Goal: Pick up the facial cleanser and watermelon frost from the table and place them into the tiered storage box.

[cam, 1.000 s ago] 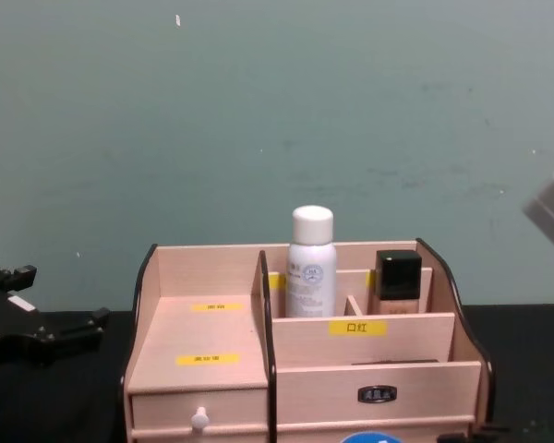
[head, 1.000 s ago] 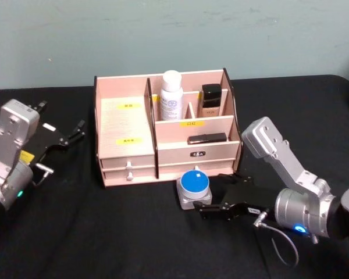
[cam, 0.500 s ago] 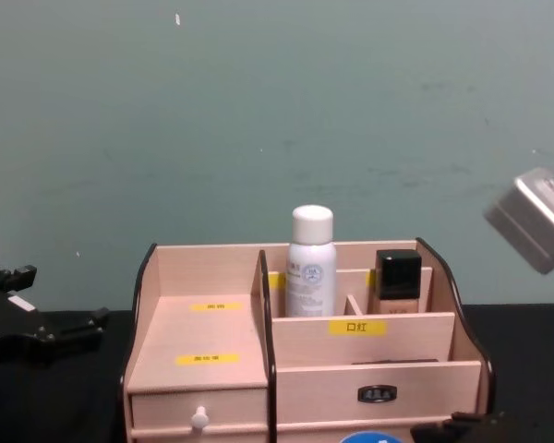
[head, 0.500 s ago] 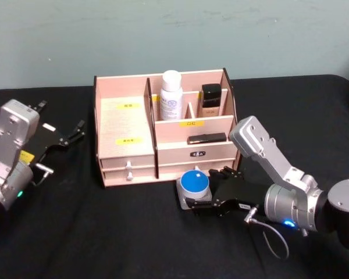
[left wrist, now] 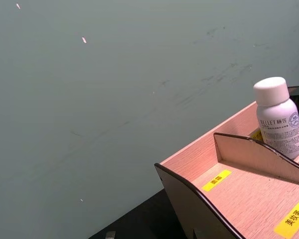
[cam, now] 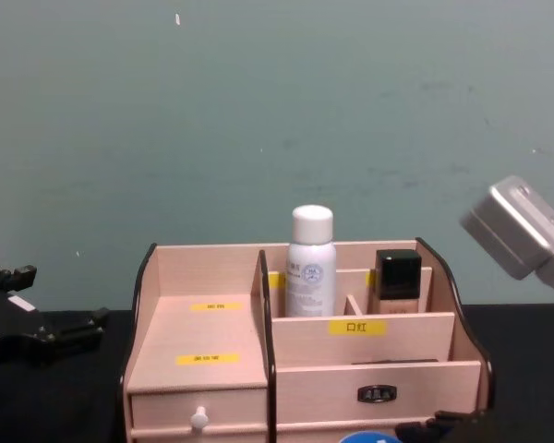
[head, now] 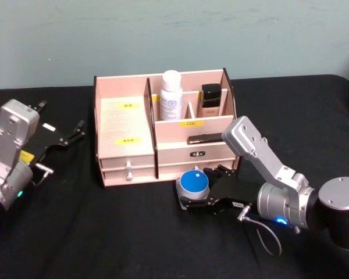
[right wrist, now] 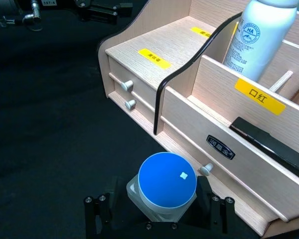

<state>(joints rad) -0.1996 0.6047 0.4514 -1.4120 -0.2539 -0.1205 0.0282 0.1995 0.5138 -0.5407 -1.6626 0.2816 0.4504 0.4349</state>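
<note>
The small jar should go into the tiered storage box [right wrist: 157, 50], so my right gripper should hold it by its clear body [right wrist: 161, 214].
A clear jar with a round blue lid [head: 193, 183] [right wrist: 167, 180] stands on the black table just in front of the tiered storage box [head: 125, 125] [right wrist: 154, 47] [cam: 203, 332]. My right gripper [head: 200, 190] [right wrist: 159, 213] is low on the table, open, with one black finger on each side of the jar. A white bottle [head: 171, 96] [right wrist: 261, 35] [cam: 311, 263] [left wrist: 279, 117] stands upright in a rear compartment of the box. Far left of the box, my left gripper [head: 70, 135] [cam: 69, 332] sits parked and open, holding nothing.
A dark-capped bottle [head: 210, 100] [cam: 397, 281] stands beside the white one, and a flat black item [head: 206, 138] [right wrist: 269, 142] lies in the lower front compartment. Two small drawers [head: 128, 168] face forward. Black tabletop [head: 93, 232] spreads in front and to both sides.
My right gripper has slid left along the table until its fingers flank the blue-lidded jar. The left arm and the items in the box have not moved.
</note>
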